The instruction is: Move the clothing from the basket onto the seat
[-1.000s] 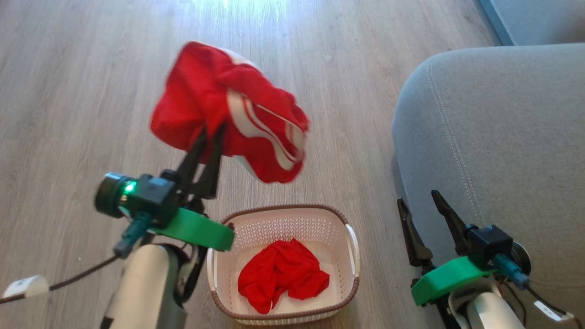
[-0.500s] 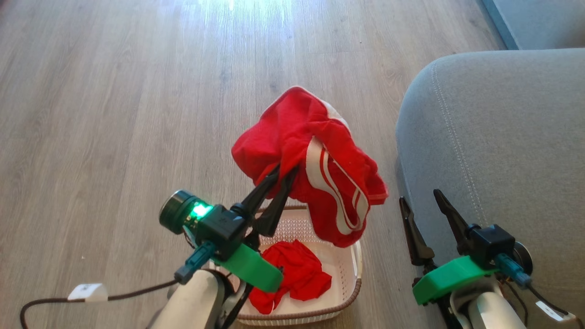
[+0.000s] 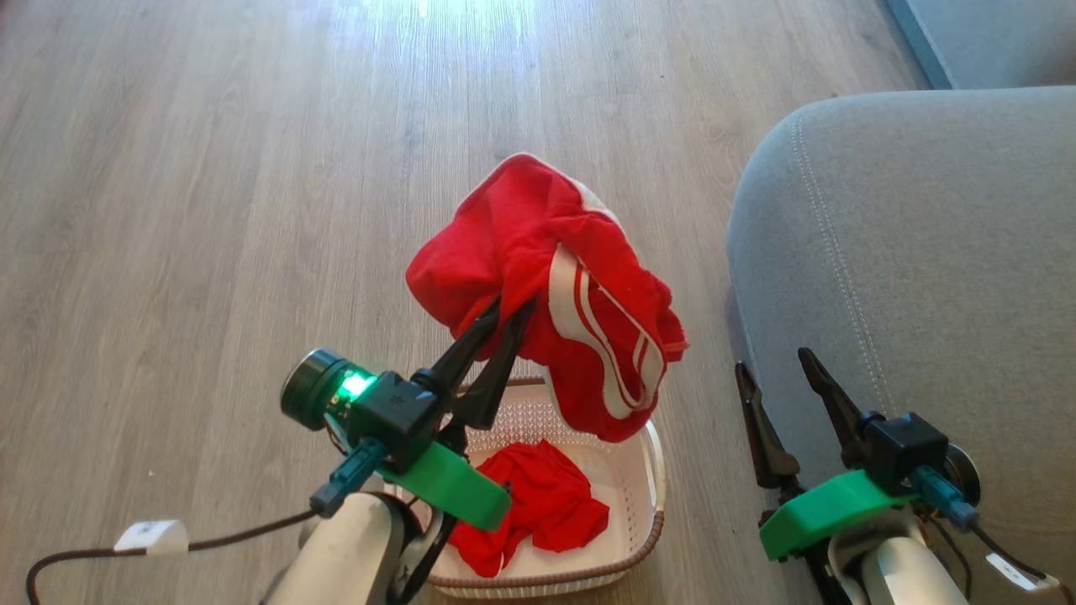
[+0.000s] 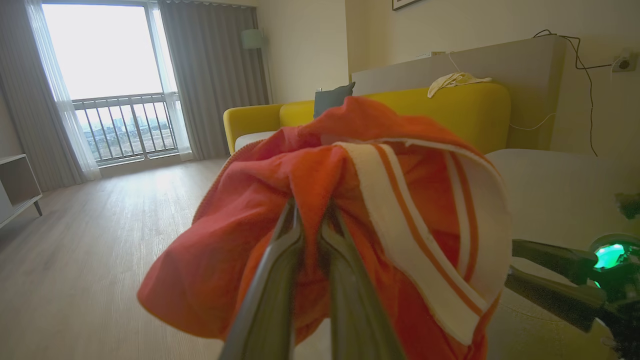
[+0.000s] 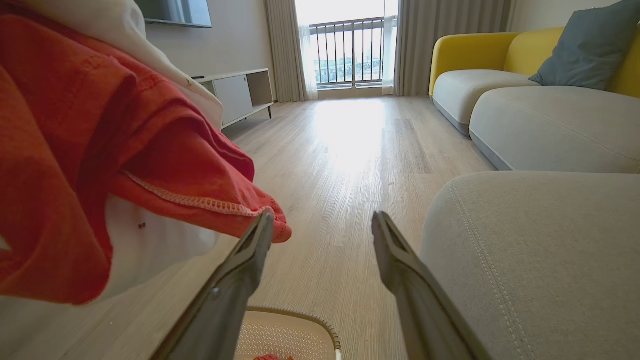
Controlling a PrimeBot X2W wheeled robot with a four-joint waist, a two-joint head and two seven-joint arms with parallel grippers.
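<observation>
My right gripper grabs the striped red garment by its white-banded edge [image 3: 637,388] next, to carry the garment onto the seat [image 3: 925,252].
My left gripper [image 3: 511,311] is shut on the striped red clothing [image 3: 538,277], which hangs in the air above the far rim of the basket [image 3: 651,470]. In the left wrist view the same garment [image 4: 350,210] bunches around my pinched fingers [image 4: 280,260]. A plain red garment [image 3: 534,508] lies crumpled inside the cream basket. The grey seat [image 3: 925,252] rises to the right of the basket. My right gripper [image 3: 773,365] stands open at the seat's edge with nothing between its fingers, and it [image 5: 322,222] points over the floor.
Wood floor [image 3: 210,168] stretches to the left and ahead. A cable with a white tag [image 3: 151,536] trails at the lower left. A yellow sofa [image 5: 470,50] with grey cushions, a low cabinet [image 5: 235,95] and a balcony window stand across the room.
My left gripper has carried the striped garment to the right and nearer, from over the floor to above the basket. The right gripper has stayed open in place.
</observation>
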